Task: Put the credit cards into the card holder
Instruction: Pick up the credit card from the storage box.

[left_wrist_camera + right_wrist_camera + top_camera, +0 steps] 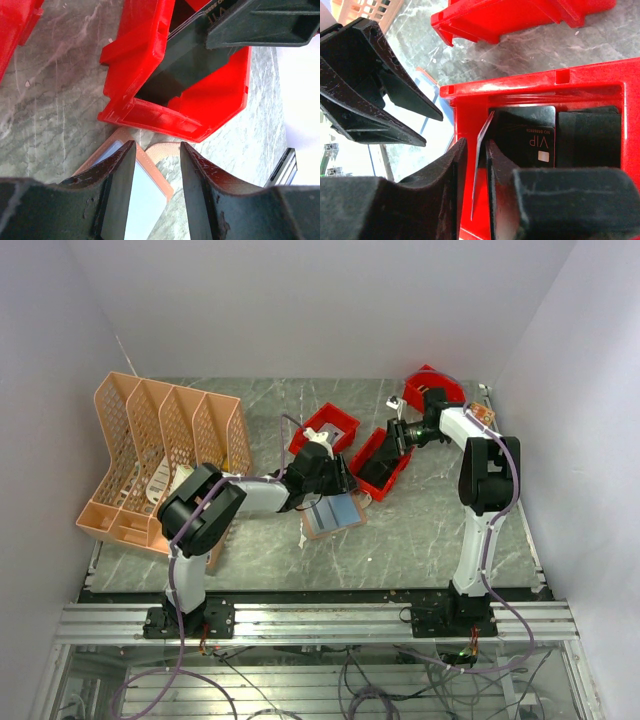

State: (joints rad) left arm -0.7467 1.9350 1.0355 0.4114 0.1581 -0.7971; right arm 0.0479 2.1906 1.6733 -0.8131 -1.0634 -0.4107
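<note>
My right gripper's fingers are on either side of the black card's upright side (478,156), their ends well past its near edge, so it is time to close now.
The tan card holder (310,528) lies open on the table with its light blue inside showing. In the left wrist view the holder's stitched edge (152,170) and light blue inside (145,205) lie under my left gripper (157,145), which is open and empty just above them. My right gripper (475,142) reaches into a red bin (530,82). A thin black card (481,160) stands on edge, slanted loosely across the narrow gap between its jaws. Another black card, marked VIP, lies in the bin.
The bin (385,465) stands just beyond the holder, with my right gripper (398,436) at it and my left gripper (338,483) beside it. Two more red bins (325,427) (433,390) sit behind. A peach mesh file rack (160,455) stands at the left.
</note>
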